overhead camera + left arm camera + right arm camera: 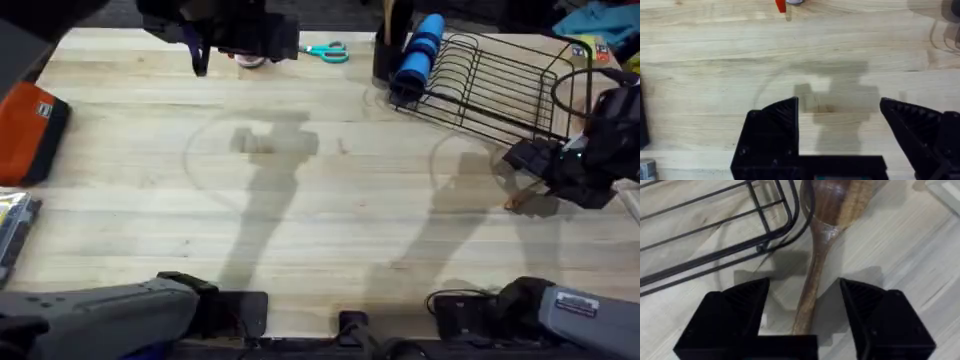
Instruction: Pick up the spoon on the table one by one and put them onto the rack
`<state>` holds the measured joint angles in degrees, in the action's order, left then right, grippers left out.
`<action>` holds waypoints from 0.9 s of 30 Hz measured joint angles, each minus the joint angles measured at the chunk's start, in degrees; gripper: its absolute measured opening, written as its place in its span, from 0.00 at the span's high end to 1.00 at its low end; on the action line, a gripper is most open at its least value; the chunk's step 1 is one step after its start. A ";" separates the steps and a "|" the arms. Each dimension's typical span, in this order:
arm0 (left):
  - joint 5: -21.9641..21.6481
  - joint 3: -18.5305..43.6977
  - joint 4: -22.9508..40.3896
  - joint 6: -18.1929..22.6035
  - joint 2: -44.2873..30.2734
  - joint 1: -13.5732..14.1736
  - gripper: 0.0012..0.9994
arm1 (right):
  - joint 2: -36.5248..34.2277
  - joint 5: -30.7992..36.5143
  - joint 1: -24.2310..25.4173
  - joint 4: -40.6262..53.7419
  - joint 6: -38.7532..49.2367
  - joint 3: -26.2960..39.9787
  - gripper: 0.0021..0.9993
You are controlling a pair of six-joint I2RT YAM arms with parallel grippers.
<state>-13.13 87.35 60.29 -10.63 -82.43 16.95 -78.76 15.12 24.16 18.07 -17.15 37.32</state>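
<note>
I will next grab the brown wooden spoon by its handle (812, 282) with my right gripper, so that it can go onto the rack (715, 252).
A brown wooden spoon (816, 255) lies on the table (340, 210) beside the black wire rack (490, 85). Its bowl touches the rack's lower wire (715, 260). My right gripper (802, 285) is open and low over the spoon, one finger on each side of the handle, not closed on it. From overhead the right gripper (522, 170) is at the rack's near right corner, with the spoon's end (515, 203) poking out below it. My left gripper (840, 115) hangs open and holds nothing above bare wood; overhead, the left gripper (225, 45) is high near the table's far edge.
A blue roll (420, 50) and a tall black cup (388, 50) stand at the rack's left end. Teal-handled scissors (325, 50) lie at the far edge. An orange case (30, 130) sits at the left edge. The table's middle is bare wood.
</note>
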 joint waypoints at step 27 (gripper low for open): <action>0.00 0.00 0.00 0.00 0.00 0.00 0.01 | 0.24 1.13 0.02 2.54 0.68 0.54 0.96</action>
<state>-13.14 87.35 60.29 -10.63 -82.43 16.95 -78.52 16.25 24.18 20.61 -16.47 37.87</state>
